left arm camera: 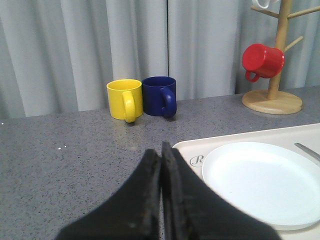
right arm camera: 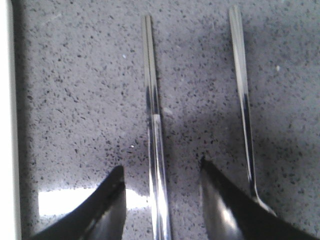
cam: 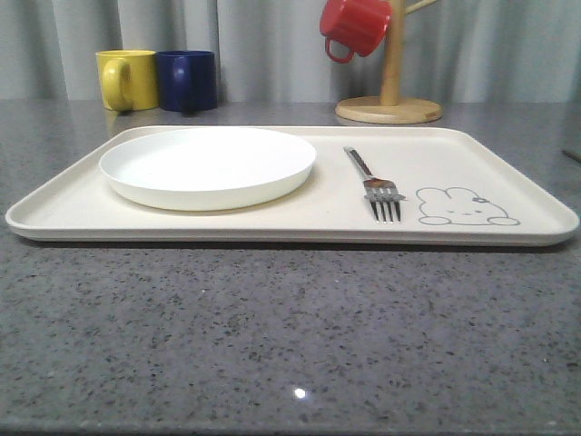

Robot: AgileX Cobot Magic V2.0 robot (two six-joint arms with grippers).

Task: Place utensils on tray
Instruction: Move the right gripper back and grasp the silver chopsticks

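My fingertips are still above the chopsticks, so closing my right gripper on the pair now would miss it. My right gripper lowers first, as the next move.
A silver fork (cam: 374, 185) lies on the cream tray (cam: 508, 173), just left of its grey rabbit drawing; its handle end (left arm camera: 308, 151) shows past the plate. My right gripper (right arm camera: 161, 172) is open low over the grey countertop, its two fingers straddling the pair of chopsticks (right arm camera: 152, 125), which lie together lengthwise between them. The spoon (right arm camera: 243, 100) lies parallel beside the chopsticks, outside one finger, its bowl mostly hidden behind that finger. The tray's rim (right arm camera: 9, 100) shows beside them. My left gripper (left arm camera: 161, 150) is shut on nothing, hovering by the tray's corner (left arm camera: 187, 150).
A round white plate (cam: 208, 165) fills the tray's left half. Behind the tray stand a yellow mug (cam: 126, 79) and a dark blue mug (cam: 187, 80). A wooden mug tree (cam: 389, 95) with a red mug (cam: 356, 26) is at the back right.
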